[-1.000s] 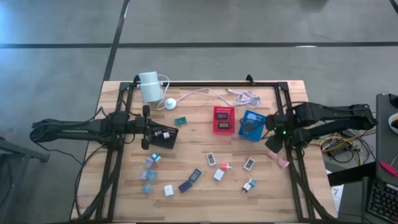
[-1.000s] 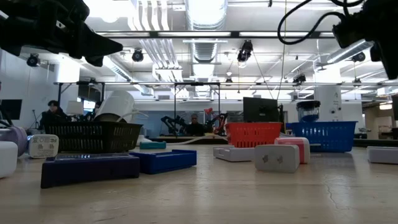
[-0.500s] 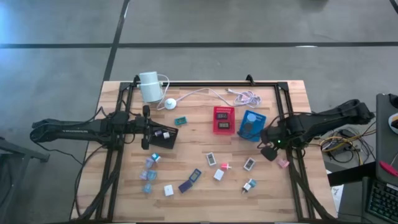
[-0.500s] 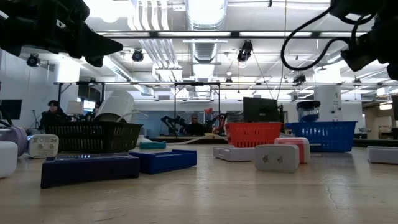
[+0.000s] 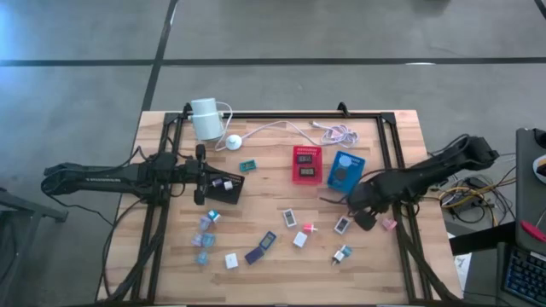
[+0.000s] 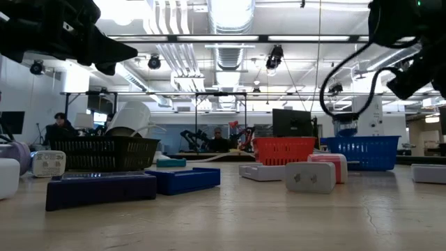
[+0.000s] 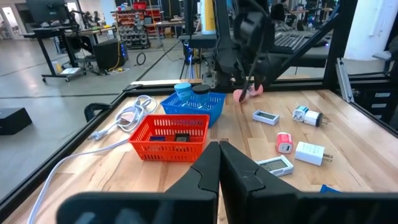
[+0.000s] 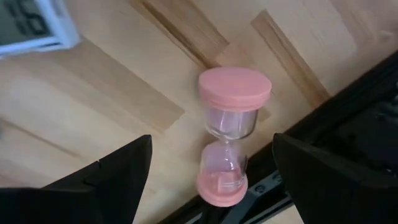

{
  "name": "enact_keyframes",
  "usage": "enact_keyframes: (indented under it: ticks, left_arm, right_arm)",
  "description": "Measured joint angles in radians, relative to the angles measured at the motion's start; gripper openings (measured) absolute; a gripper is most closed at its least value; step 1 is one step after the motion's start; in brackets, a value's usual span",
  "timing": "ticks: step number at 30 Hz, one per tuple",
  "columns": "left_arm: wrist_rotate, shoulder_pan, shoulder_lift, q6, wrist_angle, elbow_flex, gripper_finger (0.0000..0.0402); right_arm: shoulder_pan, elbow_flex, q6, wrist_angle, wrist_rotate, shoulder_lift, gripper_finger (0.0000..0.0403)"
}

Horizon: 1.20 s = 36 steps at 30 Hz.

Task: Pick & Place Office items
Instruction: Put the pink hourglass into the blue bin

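My right gripper grabs the pink hourglass by its pink end with the cap (image 8: 234,93) next, to place it in the blue bin.
Small office items lie scattered on the wooden table (image 5: 281,273): white pieces (image 5: 290,217), a purple one (image 5: 260,247), teal ones (image 5: 205,223). A pink hourglass (image 8: 233,134) lies on its side near the table's right frame rail (image 5: 388,223). My right gripper (image 8: 217,186) hovers just above it, open, one finger on each side, touching nothing; in the high view it (image 5: 368,220) sits just left of the hourglass. My left gripper (image 7: 219,163) is shut and empty, held over the black tray (image 5: 226,186) at the table's left.
A red tray (image 5: 306,164) and a blue tray (image 5: 345,170) stand at mid-table with items inside. A white cylinder (image 5: 205,118), its puck (image 5: 232,142) and a cable lie at the far edge. The black frame rail (image 8: 348,124) runs close beside the hourglass.
My right gripper has moved from beside the blue tray toward the table's near edge and slightly left, dropping lower, and now hangs over the pink hourglass. The left arm has kept still.
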State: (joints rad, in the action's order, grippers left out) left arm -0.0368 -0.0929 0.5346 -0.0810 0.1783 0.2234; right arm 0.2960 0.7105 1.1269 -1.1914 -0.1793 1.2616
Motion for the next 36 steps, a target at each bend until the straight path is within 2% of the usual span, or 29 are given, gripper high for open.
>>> enact_keyframes:
  ticks: [10, 13, 18, 23, 27, 33, 36]
  left_arm:
    - [0.0, 0.0, 0.0, 0.0, 0.0, 0.0, 0.0008]
    - [0.0, 0.0, 0.0, 0.0, 0.0, 0.0, 0.0011]
    - [0.0, 0.0, 0.0, 0.0, 0.0, 0.0, 0.0013]
    - [0.0, 0.0, 0.0, 0.0, 0.0, 0.0, 0.0009]
    - [0.0, 0.0, 0.0, 0.0, 0.0, 0.0, 0.0011]
    - [0.002, 0.0, 0.0, 0.0, 0.0, 0.0, 0.0009]
    - [0.002, 0.0, 0.0, 0.0, 0.0, 0.0, 0.0008]
  right_arm:
    - [0.021, -0.008, -0.057, 0.002, 0.075, 0.13, 0.0326]
    - [0.023, -0.015, -0.086, 0.036, 0.069, 0.155, 0.0326]
    - [0.023, -0.055, -0.133, 0.165, -0.002, 0.18, 0.0326]
    - [0.023, -0.077, -0.139, 0.186, -0.004, 0.194, 0.0323]
    - [0.023, -0.079, -0.15, 0.189, -0.005, 0.189, 0.0281]
    - [0.023, -0.057, -0.17, 0.19, -0.004, 0.189, 0.0164]
    - [0.023, -0.027, -0.205, 0.193, -0.008, 0.187, 0.016]
